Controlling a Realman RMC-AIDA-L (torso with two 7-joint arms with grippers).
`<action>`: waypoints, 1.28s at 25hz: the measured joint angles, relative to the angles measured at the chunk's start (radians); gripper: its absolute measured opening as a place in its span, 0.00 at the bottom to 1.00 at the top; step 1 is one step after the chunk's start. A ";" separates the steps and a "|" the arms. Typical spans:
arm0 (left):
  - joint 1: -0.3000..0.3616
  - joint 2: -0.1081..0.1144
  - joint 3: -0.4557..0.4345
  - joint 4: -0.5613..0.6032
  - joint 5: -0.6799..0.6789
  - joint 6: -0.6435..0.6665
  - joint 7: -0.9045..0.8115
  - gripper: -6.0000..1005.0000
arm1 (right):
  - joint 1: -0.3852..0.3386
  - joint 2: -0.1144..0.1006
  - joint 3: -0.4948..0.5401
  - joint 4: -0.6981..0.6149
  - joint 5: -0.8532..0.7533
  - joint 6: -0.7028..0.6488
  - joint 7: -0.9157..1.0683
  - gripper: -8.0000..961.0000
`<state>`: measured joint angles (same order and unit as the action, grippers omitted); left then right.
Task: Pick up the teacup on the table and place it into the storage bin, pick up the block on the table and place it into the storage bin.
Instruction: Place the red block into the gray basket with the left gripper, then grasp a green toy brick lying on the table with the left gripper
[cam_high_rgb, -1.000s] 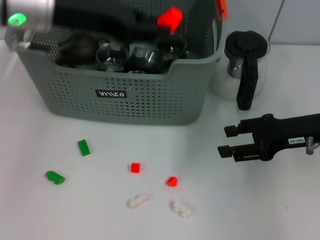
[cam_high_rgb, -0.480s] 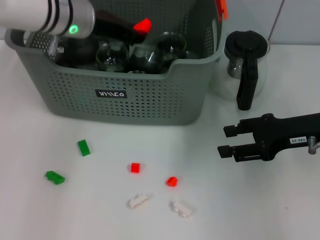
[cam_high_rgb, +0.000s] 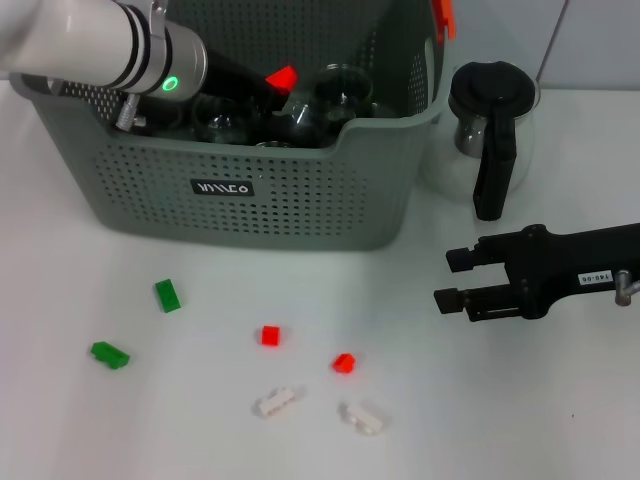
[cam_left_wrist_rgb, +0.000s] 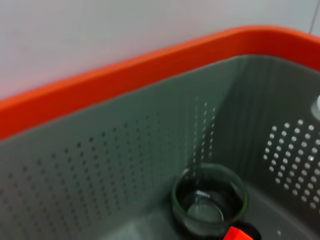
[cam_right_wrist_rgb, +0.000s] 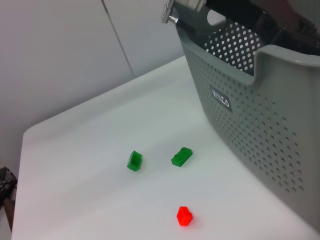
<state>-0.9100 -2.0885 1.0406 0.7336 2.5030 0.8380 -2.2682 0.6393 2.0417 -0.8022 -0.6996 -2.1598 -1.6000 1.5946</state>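
The red block is inside the bin's sides, and it would stay in the bin if I opened now, so my left gripper should release the block.
The grey perforated storage bin stands at the back of the table. My left gripper reaches down inside it, shut on a small red block. In the left wrist view the bin's inner wall fills the picture, with a glass teacup on the floor and the red block just at the edge. More glass teacups lie in the bin. My right gripper hovers open over the table to the right, holding nothing.
Loose blocks lie in front of the bin: two green, two red, two white. A glass pitcher with a black handle stands right of the bin.
My left arm has moved right, its gripper tipping down and sinking lower into the bin, carrying the red block down with it. The right arm has stayed put.
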 joint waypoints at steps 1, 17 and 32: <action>-0.003 0.001 0.000 -0.001 0.006 0.004 -0.016 0.31 | 0.000 0.000 0.000 0.000 0.000 -0.001 0.000 0.73; 0.218 -0.050 -0.074 0.525 -0.249 0.372 -0.058 0.68 | -0.003 -0.003 0.000 0.000 0.000 -0.002 0.000 0.73; 0.373 -0.039 -0.403 0.684 -0.256 0.967 0.145 0.73 | -0.005 0.004 0.010 0.000 0.001 -0.031 -0.008 0.73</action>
<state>-0.5365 -2.1278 0.6381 1.4178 2.2475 1.8052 -2.1227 0.6343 2.0453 -0.7920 -0.6995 -2.1584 -1.6314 1.5865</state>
